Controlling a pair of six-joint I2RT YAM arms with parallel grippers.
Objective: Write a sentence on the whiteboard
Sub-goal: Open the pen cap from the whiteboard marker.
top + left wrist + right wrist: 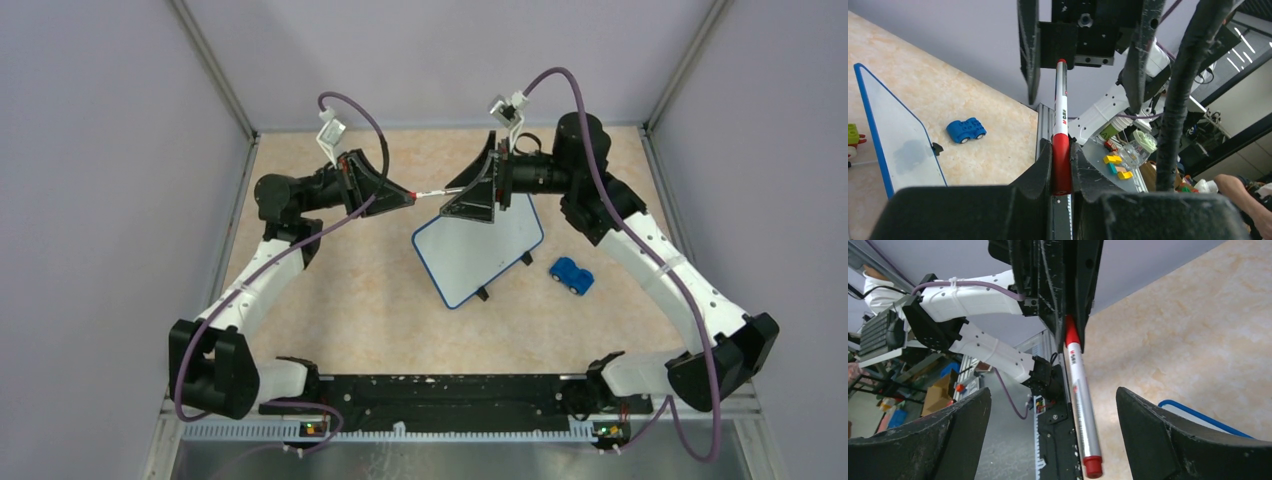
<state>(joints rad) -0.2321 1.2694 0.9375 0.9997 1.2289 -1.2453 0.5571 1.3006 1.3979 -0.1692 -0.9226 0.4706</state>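
Note:
I need to grab the marker with my right gripper next, by its silver body toward its tail. The end with the cap should stay in my left gripper, so I can uncap the marker and write.
The whiteboard lies tilted on the table at centre, white with a blue rim. Its face looks blank and no sentence shows on it. It also shows in the left wrist view, and its rim shows in the right wrist view. My left gripper is above the table, shut on the red cap of a marker. The silver marker body reaches across between the fingers of my right gripper. That gripper is wide open around the marker's red-tipped tail end and does not touch it.
A blue toy car stands on the table right of the board, also seen in the left wrist view. A small toy of green and red bricks shows at the left edge. Grey walls enclose the table on three sides.

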